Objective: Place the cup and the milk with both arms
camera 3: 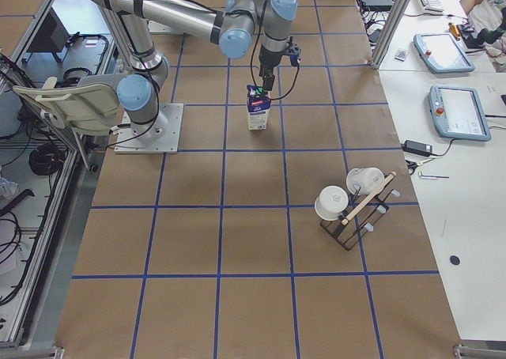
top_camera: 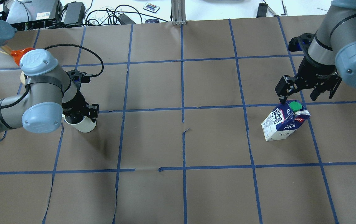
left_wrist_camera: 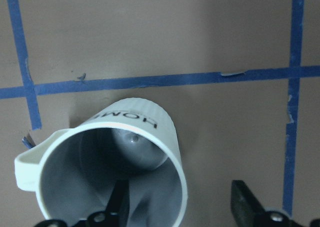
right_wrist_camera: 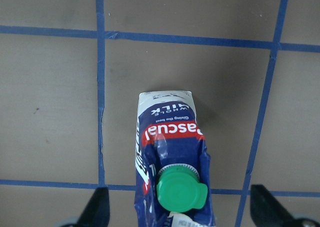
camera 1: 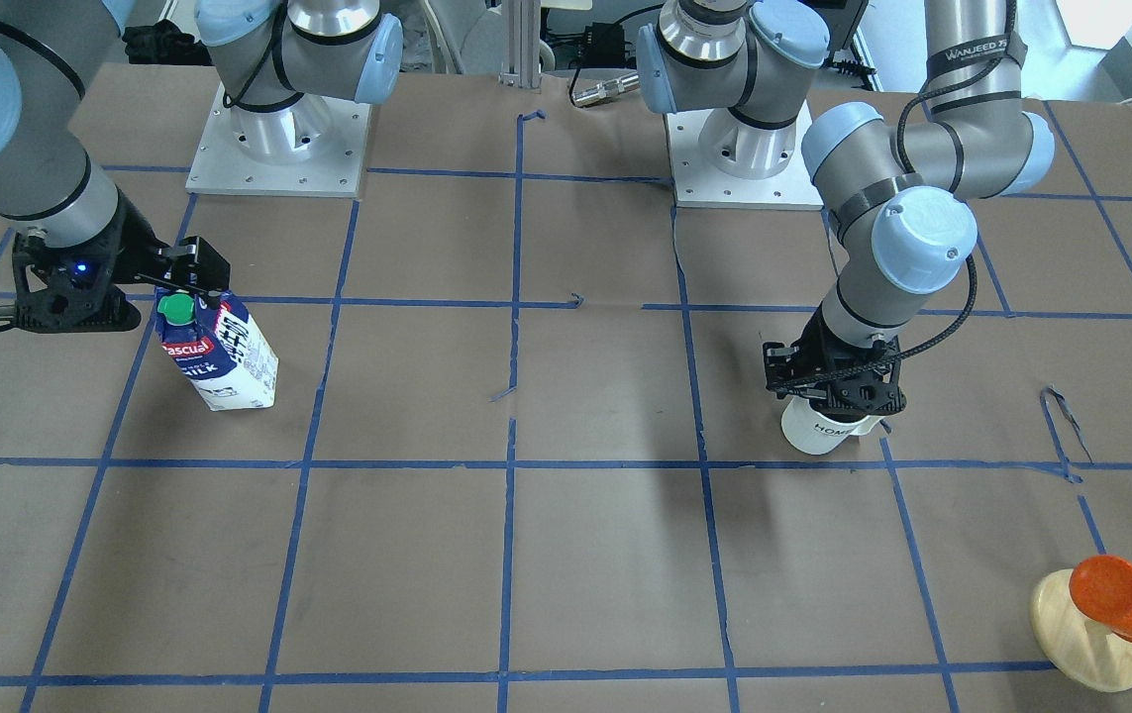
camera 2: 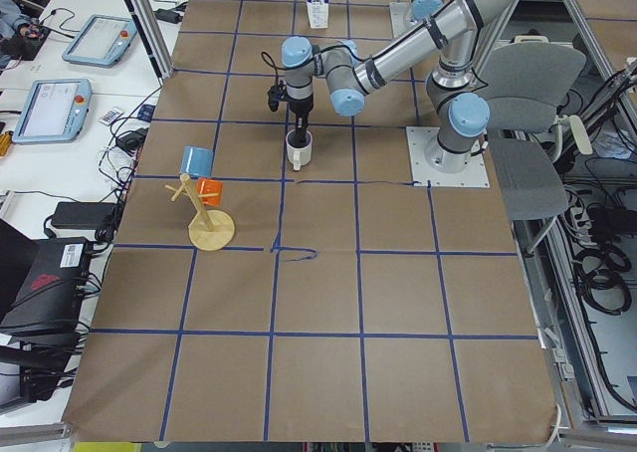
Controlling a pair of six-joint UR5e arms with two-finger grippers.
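The right gripper grabs the milk by its gable top (camera 1: 187, 307) next. Then the milk goes beside the cup (camera 1: 817, 428).
The white ribbed cup (top_camera: 86, 126) marked "HOME" stands upright on the table's left half and also shows in the front view (camera 1: 818, 433). My left gripper (top_camera: 80, 116) is open and straddles its rim. In the left wrist view one finger (left_wrist_camera: 120, 202) is inside the cup (left_wrist_camera: 130, 119) and the other (left_wrist_camera: 245, 204) is outside, apart from the wall. The blue and white milk (top_camera: 282, 123) with a green cap stands on the right half. My right gripper (top_camera: 297, 98) is open just above its top, with the fingers (right_wrist_camera: 97, 209) wide of the milk (right_wrist_camera: 167, 132).
A wooden stand (camera 1: 1090, 634) with an orange cup (camera 1: 1125, 594) sits at the table's far edge on my left. A rack (camera 3: 348, 209) with white cups sits past the milk. Both arm bases (camera 1: 278, 149) stand at the robot's edge. Blue tape grids the brown table.
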